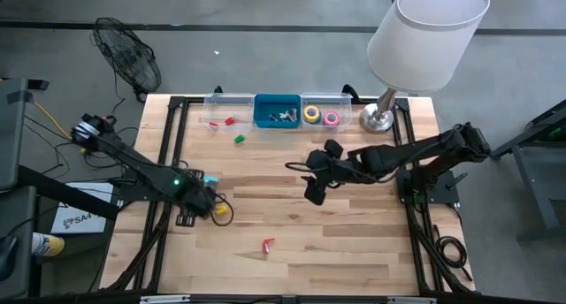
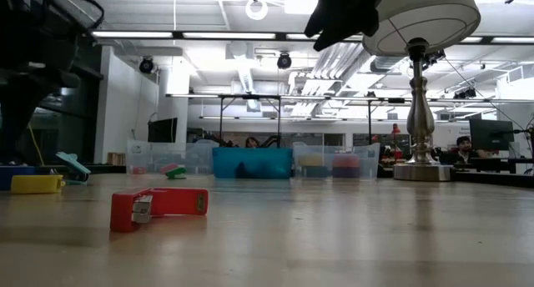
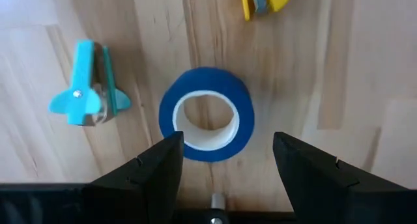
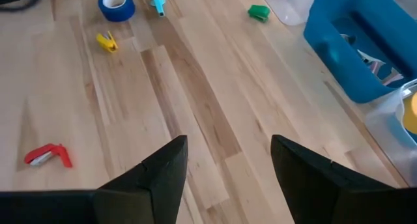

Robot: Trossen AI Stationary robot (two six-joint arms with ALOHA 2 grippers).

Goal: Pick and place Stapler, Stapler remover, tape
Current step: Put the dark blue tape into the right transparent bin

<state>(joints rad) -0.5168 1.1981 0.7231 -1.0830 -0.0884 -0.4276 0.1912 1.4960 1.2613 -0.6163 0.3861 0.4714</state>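
My left gripper reaches the blue tape roll [image 3: 207, 113] next and grips its ring side [image 3: 215, 154] to place the roll in the clear tray.
A blue tape roll [image 3: 207, 113] lies flat on the wooden table, ring side up. My left gripper [image 3: 225, 146] hangs open just above it, one finger on either side, near the table's left side [image 1: 188, 214]. Beside the roll lie a cyan staple remover [image 3: 85, 87] and a small yellow piece [image 3: 264, 1]. A small red stapler [image 1: 267, 245] rests toward the near edge and shows in the low view [image 2: 158, 208]. Yellow tape [image 1: 311, 113] and pink tape [image 1: 331, 118] sit in a clear tray at the far edge. My right gripper [image 1: 314, 195] is open and raised over the table's middle [image 4: 228, 152].
A blue bin [image 1: 277, 110] with metal pieces stands between two clear trays at the far edge; the left tray holds a red piece [image 1: 230, 121]. A green piece [image 1: 239, 139] lies in front of them. A lamp [image 1: 380, 118] stands at the far right corner.
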